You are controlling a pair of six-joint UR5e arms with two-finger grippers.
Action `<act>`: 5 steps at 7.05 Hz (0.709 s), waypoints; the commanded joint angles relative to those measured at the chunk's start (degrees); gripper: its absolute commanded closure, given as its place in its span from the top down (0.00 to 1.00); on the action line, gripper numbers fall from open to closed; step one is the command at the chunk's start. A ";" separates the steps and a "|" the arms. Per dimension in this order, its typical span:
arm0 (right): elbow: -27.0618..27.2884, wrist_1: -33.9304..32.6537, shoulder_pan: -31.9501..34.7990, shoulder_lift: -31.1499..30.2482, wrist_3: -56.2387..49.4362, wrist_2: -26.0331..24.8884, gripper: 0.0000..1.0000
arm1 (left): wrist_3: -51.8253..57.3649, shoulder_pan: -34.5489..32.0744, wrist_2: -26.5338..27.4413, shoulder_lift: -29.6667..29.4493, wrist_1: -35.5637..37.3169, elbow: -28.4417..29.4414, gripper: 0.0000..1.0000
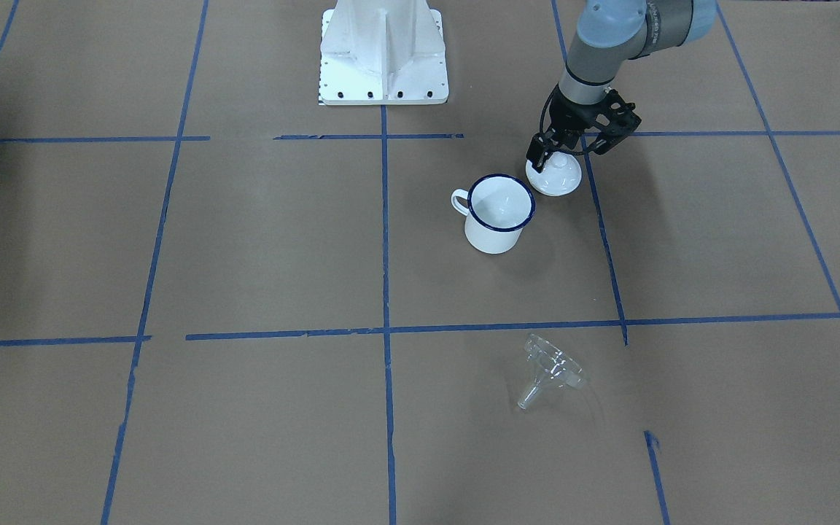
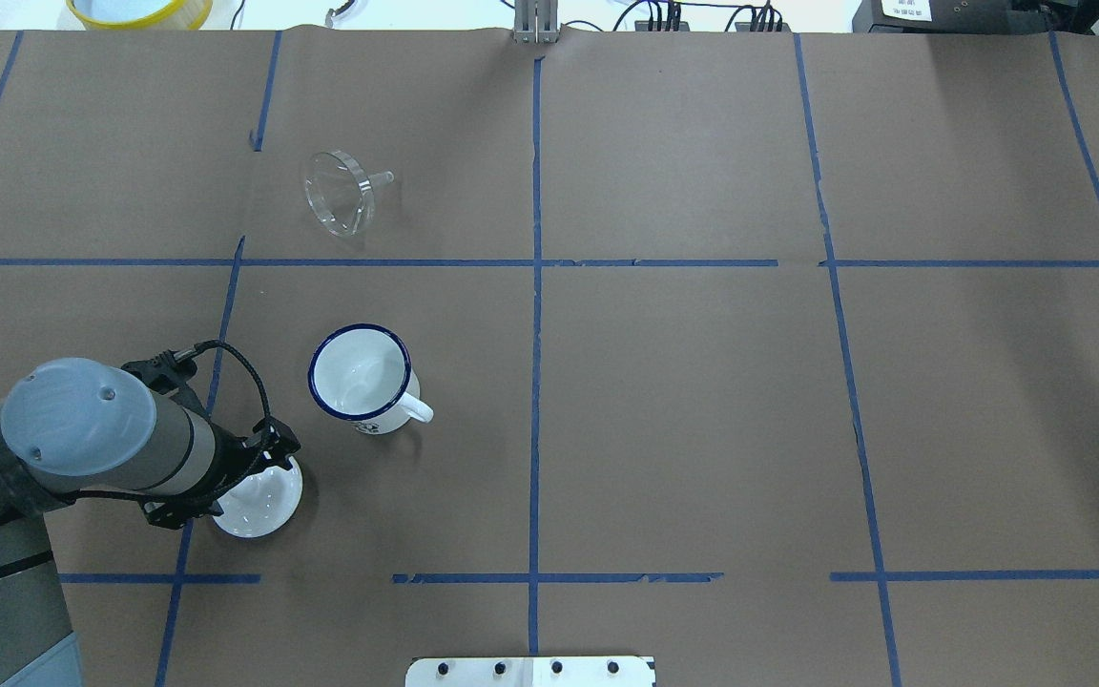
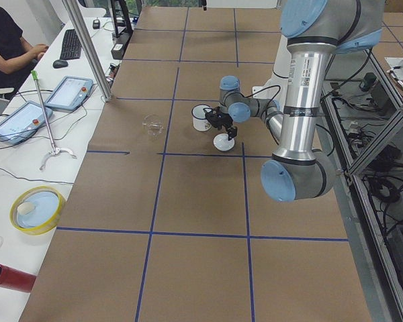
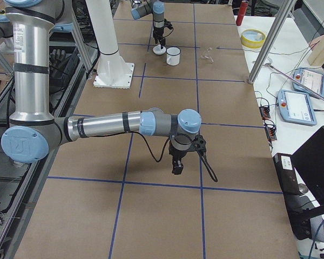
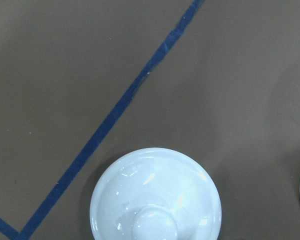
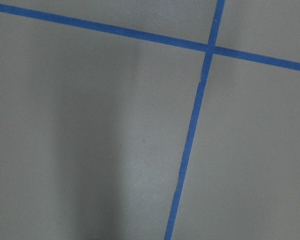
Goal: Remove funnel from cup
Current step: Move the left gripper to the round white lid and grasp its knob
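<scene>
My left gripper is going to grab the lid next by its raised knob (image 5: 155,226), because the wide dome (image 5: 140,175) slopes down to the table all around the knob.
The clear funnel (image 1: 551,368) lies on its side on the brown table, well apart from the cup; it also shows in the overhead view (image 2: 340,194). The white enamel cup (image 1: 496,219) with a dark blue rim stands upright and empty (image 2: 359,374). My left gripper (image 1: 557,149) hangs just over a white domed lid (image 1: 557,177) beside the cup, jaws open above its knob. The left wrist view shows that lid (image 5: 155,197) resting on the table. My right gripper (image 4: 177,166) shows only in the exterior right view, low over bare table; I cannot tell its state.
The robot's white base (image 1: 383,58) stands at the table's robot-side edge. Blue tape lines (image 2: 535,286) divide the brown surface into squares. A yellow bowl (image 2: 134,10) and cables lie beyond the far edge. An operator's desk (image 3: 47,100) with tablets stands past the table's far side.
</scene>
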 commanded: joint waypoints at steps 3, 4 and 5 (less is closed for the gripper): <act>0.00 0.00 0.00 0.00 0.09 0.00 1.00 | 0.99 -0.35 1.02 1.08 -1.52 0.20 0.79; 0.00 0.00 0.00 0.00 0.09 0.00 1.00 | 0.90 -0.36 1.02 2.14 -1.87 -0.23 0.79; 0.00 0.00 0.00 0.00 0.00 0.00 1.00 | 0.90 -0.36 1.02 2.24 -2.05 -0.24 0.79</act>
